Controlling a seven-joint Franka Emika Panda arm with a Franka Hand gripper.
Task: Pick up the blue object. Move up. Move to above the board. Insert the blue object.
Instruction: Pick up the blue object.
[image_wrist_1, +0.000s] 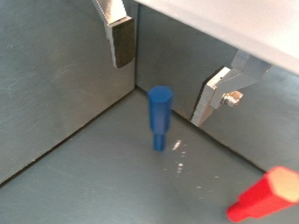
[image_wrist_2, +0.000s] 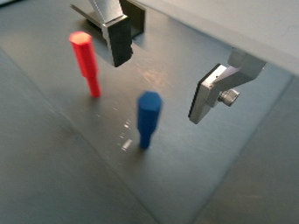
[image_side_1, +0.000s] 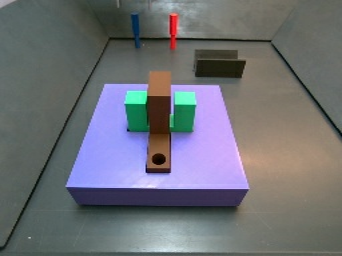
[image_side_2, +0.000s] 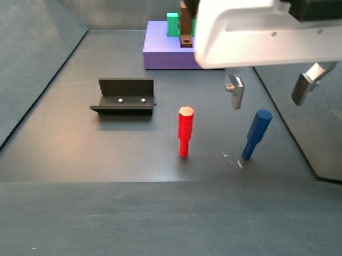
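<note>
My gripper should next grab the blue peg by its thicker upper end (image_wrist_1: 160, 94), so its narrow tip stays free to enter the board.
The blue object (image_wrist_1: 158, 114) is a thin blue peg standing upright on the grey floor, also seen as the blue object (image_wrist_2: 149, 118) and the blue object (image_side_2: 255, 135). In a side view it is small at the far wall (image_side_1: 135, 27). My gripper (image_side_2: 270, 92) hangs open just above its top, one finger to each side, touching nothing. Both wrist views show the gripper (image_wrist_1: 167, 74) (image_wrist_2: 163, 70) with the peg below the gap. The board (image_side_1: 159, 128) is a brown plank with a round hole (image_side_1: 159, 159), lying on the lavender slab (image_side_1: 201, 165).
A red peg (image_side_2: 186, 132) stands upright beside the blue one, also seen as the red peg (image_wrist_2: 84, 61) (image_wrist_1: 267, 194) (image_side_1: 174, 28). The dark fixture (image_side_2: 124, 96) (image_side_1: 219, 64) stands on the floor. Green blocks (image_side_1: 136, 110) flank the board. Grey walls enclose the floor.
</note>
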